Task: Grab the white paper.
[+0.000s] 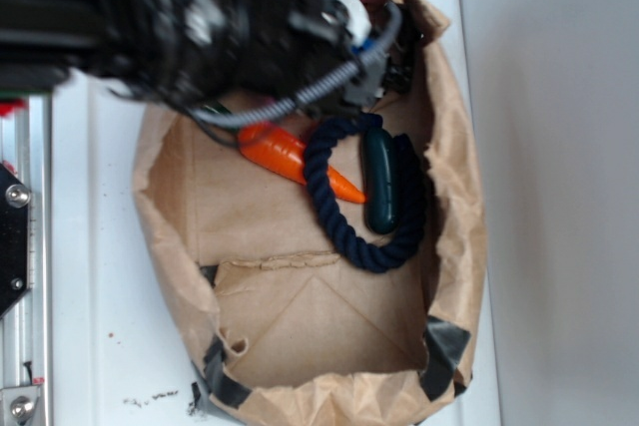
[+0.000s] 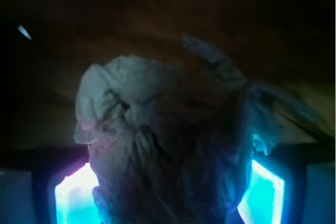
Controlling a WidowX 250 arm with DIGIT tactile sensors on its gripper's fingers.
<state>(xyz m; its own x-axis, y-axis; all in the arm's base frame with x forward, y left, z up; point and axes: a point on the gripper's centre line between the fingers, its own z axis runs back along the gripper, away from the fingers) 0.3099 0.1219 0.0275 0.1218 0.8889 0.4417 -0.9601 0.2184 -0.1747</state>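
My glowing fingers are on both sides of the crumpled white paper (image 2: 163,135) and should close now to catch it.
The white paper (image 2: 157,129) is a crumpled off-white wad that fills the middle of the wrist view. It sits between my gripper's (image 2: 168,195) two glowing cyan fingers (image 2: 73,198), which are still open around it. In the exterior view my gripper (image 1: 387,65) reaches into the top end of the brown paper bag. There the black arm hides the wad.
The large brown paper bag (image 1: 454,207) lies open on the white table. Inside it are an orange toy carrot (image 1: 280,152), a navy rope ring (image 1: 334,226) and a dark green oblong toy (image 1: 379,182). A metal rail (image 1: 25,276) runs along the left edge.
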